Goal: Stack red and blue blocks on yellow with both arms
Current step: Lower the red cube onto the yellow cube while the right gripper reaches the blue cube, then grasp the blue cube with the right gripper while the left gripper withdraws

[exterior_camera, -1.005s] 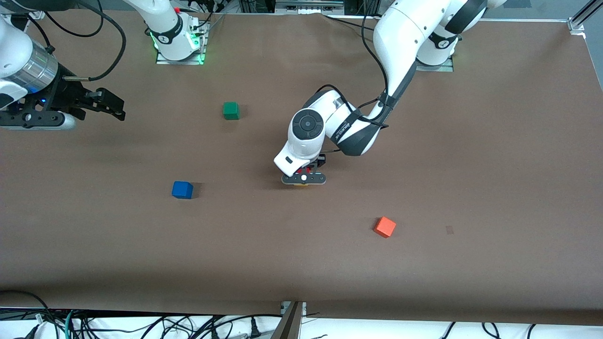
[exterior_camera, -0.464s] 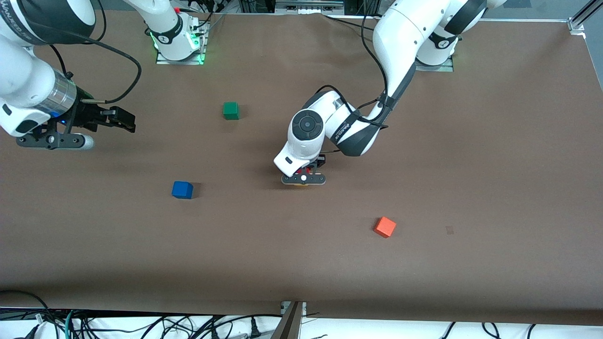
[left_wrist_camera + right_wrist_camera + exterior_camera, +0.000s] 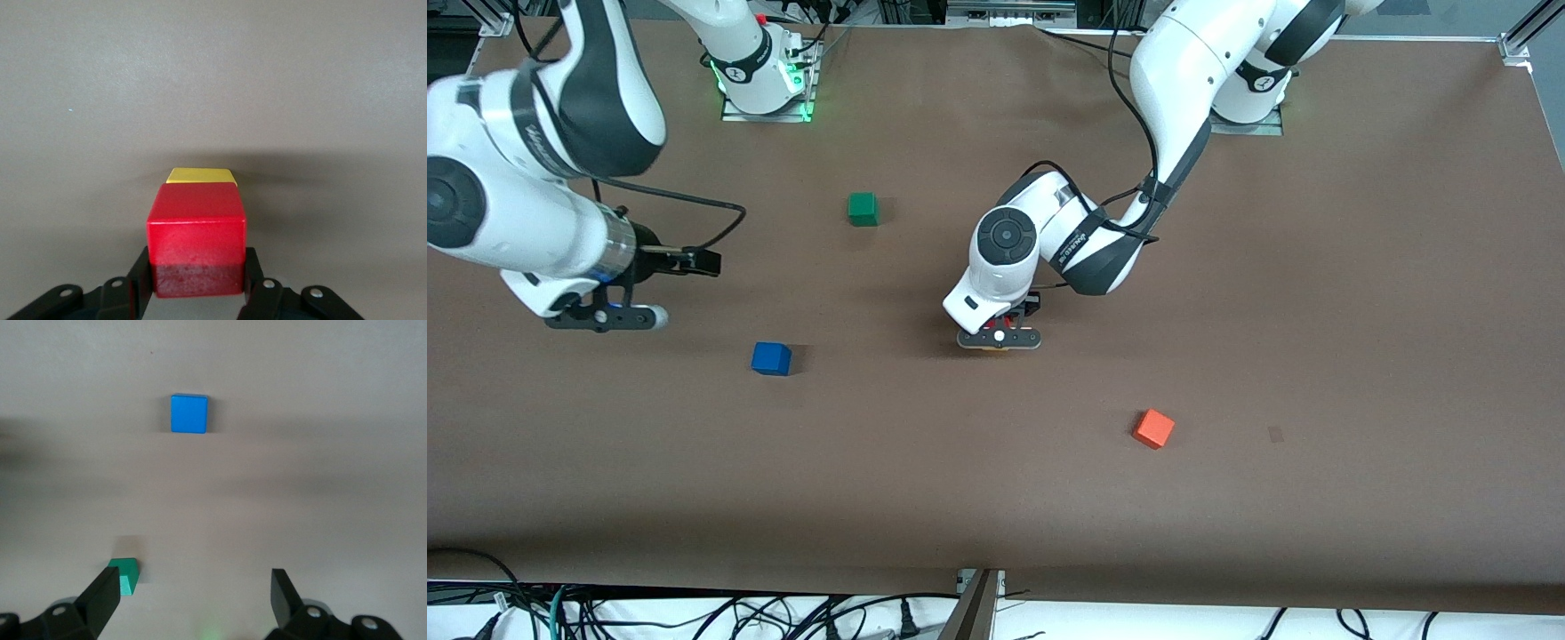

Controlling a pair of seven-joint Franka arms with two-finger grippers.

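My left gripper releases the red cube (image 3: 195,230) next, since in the left wrist view it sits squarely over the yellow cube (image 3: 201,176) and would stand there.
My left gripper (image 3: 999,339) is shut on the deep red cube (image 3: 195,230) and holds it directly over the yellow cube (image 3: 201,176). I cannot tell whether the two touch. In the front view only a yellow sliver (image 3: 996,349) shows under the hand, and the red cube is mostly hidden. The blue cube (image 3: 771,358) sits on the table toward the right arm's end and also shows in the right wrist view (image 3: 189,413). My right gripper (image 3: 704,261) is open and empty, in the air above the table between the blue cube and the right arm's base.
A green cube (image 3: 863,209) sits nearer the robots' bases and shows beside a right fingertip in the right wrist view (image 3: 125,575). An orange-red cube (image 3: 1153,428) lies nearer the front camera, toward the left arm's end. The brown table (image 3: 1316,311) spreads around them.
The right arm has come down toward the table, bringing its open gripper closer to the blue cube. The left arm with the red cube has barely moved.
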